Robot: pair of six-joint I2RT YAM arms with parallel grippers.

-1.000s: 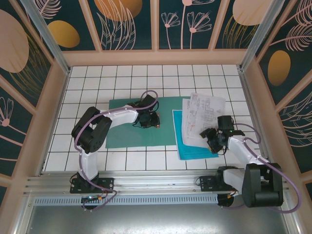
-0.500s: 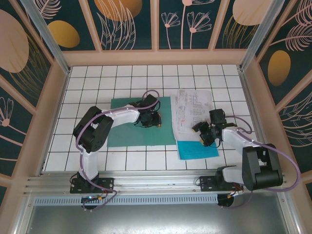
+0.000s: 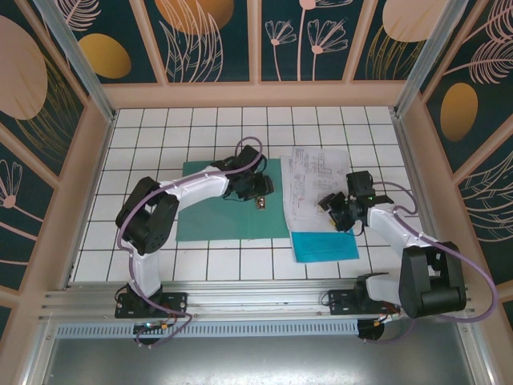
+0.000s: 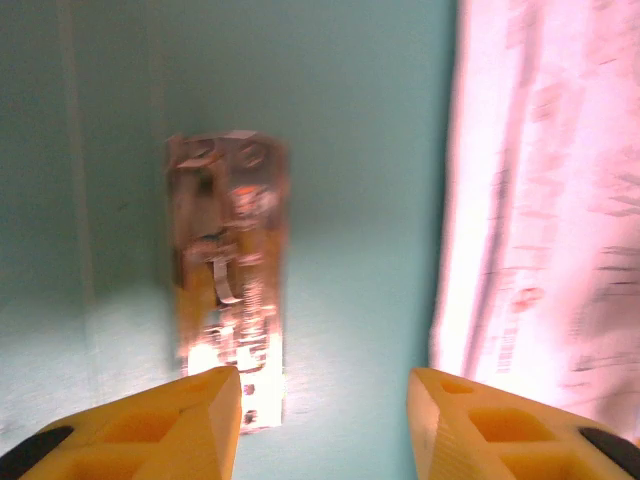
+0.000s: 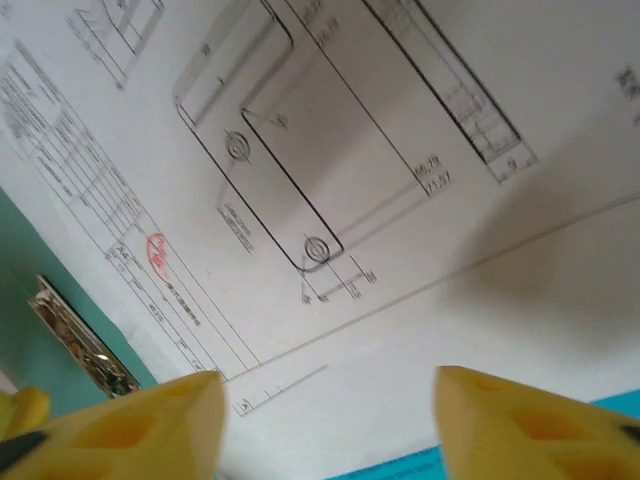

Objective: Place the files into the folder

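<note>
The white files need to go over to the green folder, and they still lie to the right of it. My left gripper should next grab the files by their edge nearest the clip.
The dark teal folder (image 3: 224, 210) lies flat on the tiled table, its metal clip (image 3: 261, 204) near its right edge. White printed files (image 3: 314, 186) lie just right of it, overlapping a cyan sheet (image 3: 325, 245). My left gripper (image 3: 260, 191) hovers over the folder's right part, open. In the left wrist view the left gripper (image 4: 325, 425) has bare folder (image 4: 350, 150) between its fingers, the clip (image 4: 228, 300) by the left finger, and the white files (image 4: 545, 200) at right. My right gripper (image 3: 337, 210) is open over the white sheets. In the right wrist view the right gripper (image 5: 330, 430) spans printed paper (image 5: 350, 150).
A peach frame with patterned dark panels (image 3: 256, 40) walls the table on three sides. White tiles (image 3: 144, 144) lie bare left of and behind the folder. The right wrist view catches the clip (image 5: 85, 345) and the cyan sheet's edge (image 5: 420, 470).
The white sheets have slid left, closer to the folder. My left gripper moved up and back, away from the clip, and opened wider. My right gripper moved up and left, its jaws narrowing.
</note>
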